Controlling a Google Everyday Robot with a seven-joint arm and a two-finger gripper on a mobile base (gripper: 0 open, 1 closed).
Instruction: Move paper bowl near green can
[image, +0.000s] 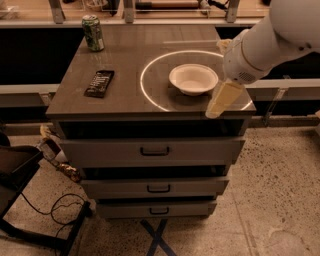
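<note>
My gripper is too small to grab across the wide paper bowl, so next it needs to grab the paper bowl's thin rim.
The white paper bowl sits upright on the brown cabinet top, inside a bright ring of light, right of centre. The green can stands upright at the far left corner of the top. My gripper hangs from the white arm at the right, just to the right of the bowl and slightly nearer the front edge, pointing down over the top. It is apart from the bowl and holds nothing that I can see.
A flat dark snack bar wrapper lies at the left of the top. The top belongs to a drawer cabinet with three drawers. A counter edge runs behind it. Cables and a dark chair base lie on the floor at the left.
</note>
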